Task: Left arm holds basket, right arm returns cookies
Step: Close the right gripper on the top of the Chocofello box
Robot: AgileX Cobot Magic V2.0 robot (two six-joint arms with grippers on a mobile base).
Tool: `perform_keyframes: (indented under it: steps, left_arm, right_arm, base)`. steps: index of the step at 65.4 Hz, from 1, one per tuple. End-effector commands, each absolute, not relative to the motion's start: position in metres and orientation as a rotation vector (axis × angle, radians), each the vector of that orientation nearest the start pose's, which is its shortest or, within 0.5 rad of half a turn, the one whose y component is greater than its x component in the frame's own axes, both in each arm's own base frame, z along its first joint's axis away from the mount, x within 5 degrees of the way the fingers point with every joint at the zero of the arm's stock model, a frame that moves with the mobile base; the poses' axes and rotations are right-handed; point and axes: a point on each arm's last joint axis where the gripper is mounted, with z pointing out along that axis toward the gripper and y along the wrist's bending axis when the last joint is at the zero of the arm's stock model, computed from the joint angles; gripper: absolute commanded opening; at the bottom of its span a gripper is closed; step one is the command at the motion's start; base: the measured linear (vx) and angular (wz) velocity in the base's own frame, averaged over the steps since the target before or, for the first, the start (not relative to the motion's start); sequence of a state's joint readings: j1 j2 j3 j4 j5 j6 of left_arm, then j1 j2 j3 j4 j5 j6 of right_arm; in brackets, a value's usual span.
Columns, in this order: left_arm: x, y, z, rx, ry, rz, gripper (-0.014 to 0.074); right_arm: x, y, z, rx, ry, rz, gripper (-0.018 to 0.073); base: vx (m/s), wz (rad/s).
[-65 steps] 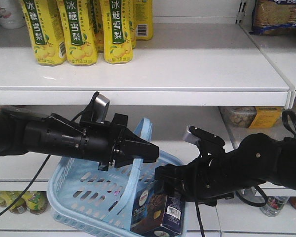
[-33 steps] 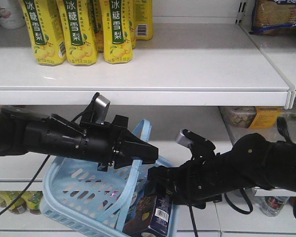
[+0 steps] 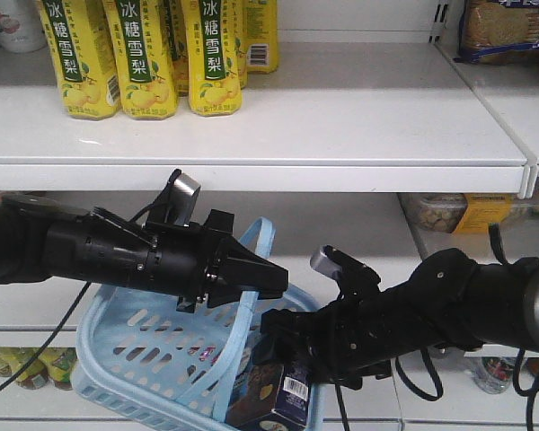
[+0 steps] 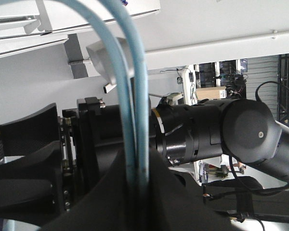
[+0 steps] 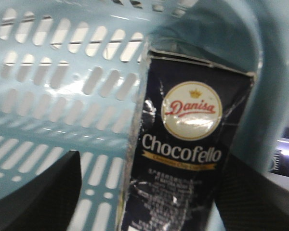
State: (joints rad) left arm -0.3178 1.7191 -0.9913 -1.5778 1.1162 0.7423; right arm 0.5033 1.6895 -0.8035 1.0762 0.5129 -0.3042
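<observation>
The right gripper grabs the dark navy carton's [image 3: 274,395] narrow body next, to return the cookies to the shelf [image 3: 449,126].
The light blue basket [image 3: 144,359] hangs in front of the shelves by its hoop handle [image 3: 256,260]. My left gripper [image 3: 274,278] is shut on that handle [image 4: 137,144], which runs up between its jaws. The cookies [image 3: 274,400], a dark navy carton with a round white logo, stand inside the basket at its right end. My right gripper [image 3: 278,332] reaches down into the basket from the right. In the right wrist view it is open [image 5: 149,202] around the cookies [image 5: 183,154]. The left finger [image 5: 38,192] stands apart from the carton, and the right finger [image 5: 260,192] is close beside it.
Yellow drink cartons [image 3: 139,54] stand on the upper shelf, whose front edge [image 3: 251,175] runs just above both arms. Biscuit packs [image 3: 508,31] sit at the top right, a clear tub [image 3: 440,211] on the middle shelf at right, and small bottles [image 3: 36,364] at the lower left.
My right arm has moved left and down, deeper into the basket over the cookies. The basket has swung a little left and lower. The left gripper keeps its hold.
</observation>
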Motion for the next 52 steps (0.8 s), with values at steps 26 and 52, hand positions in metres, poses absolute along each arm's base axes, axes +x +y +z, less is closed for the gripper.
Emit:
perform_keyframes:
  steps: [26,52]
  left_arm:
    - [0.294,-0.178,0.281,0.024,2.123,-1.934,-0.0003]
    - [0.294,-0.178,0.281,0.024,2.123,-1.934,-0.0003]
  right_arm:
    - [0.258,0.185,0.159,0.152,2.772,0.952,0.0482]
    - [0.267,0.181,0.145,0.202,2.754,0.854,0.0312]
  base:
    - [0.0,0.0]
    - [0.0,0.0]
